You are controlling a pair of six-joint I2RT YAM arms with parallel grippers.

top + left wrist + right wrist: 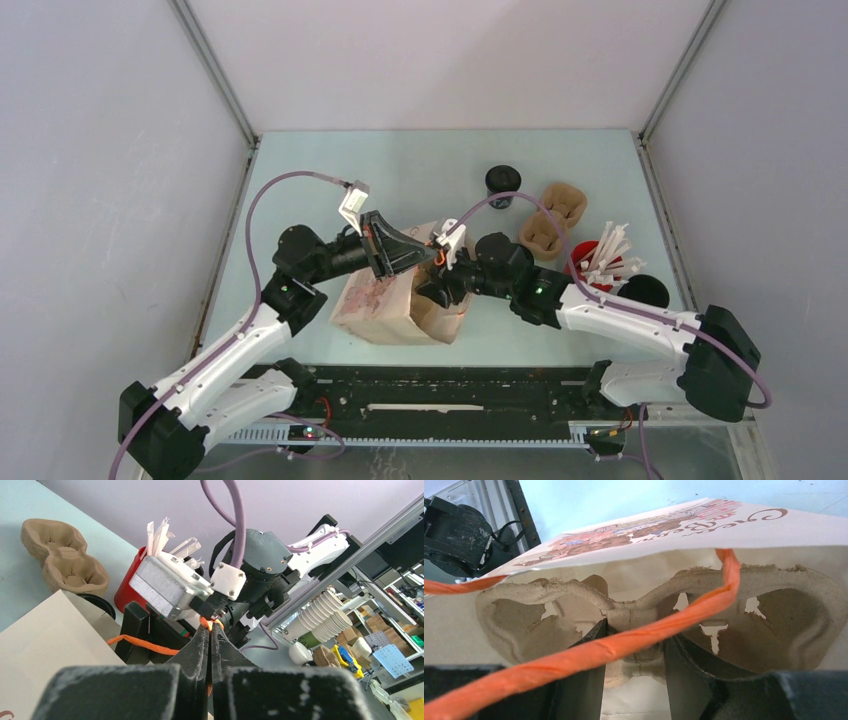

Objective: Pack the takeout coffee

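The pulp cup carrier point(794, 615) is inside the bag with both of its ends within the bag's opening, so it would stay there. The robot's right gripper should open now.
The takeout coffee point(503, 184), a small black cup, stands at the back of the table, apart from both grippers. A printed paper bag point(375, 310) lies at the centre with its mouth facing right. My left gripper point(437, 243) is shut on the bag's orange handle point(140, 644), holding the mouth up. My right gripper point(428, 292) reaches into the bag. In the right wrist view its fingers point(591, 645) are closed on the centre bridge of a brown pulp cup carrier point(794, 615) inside the bag point(724, 530). The orange handle point(624, 647) crosses in front of them.
A second pulp carrier point(553, 220) sits right of the bag, behind a red cup point(582, 258) of white sticks. A black round object point(645, 290) lies right of the red cup. The walls of the enclosure stand on both sides.
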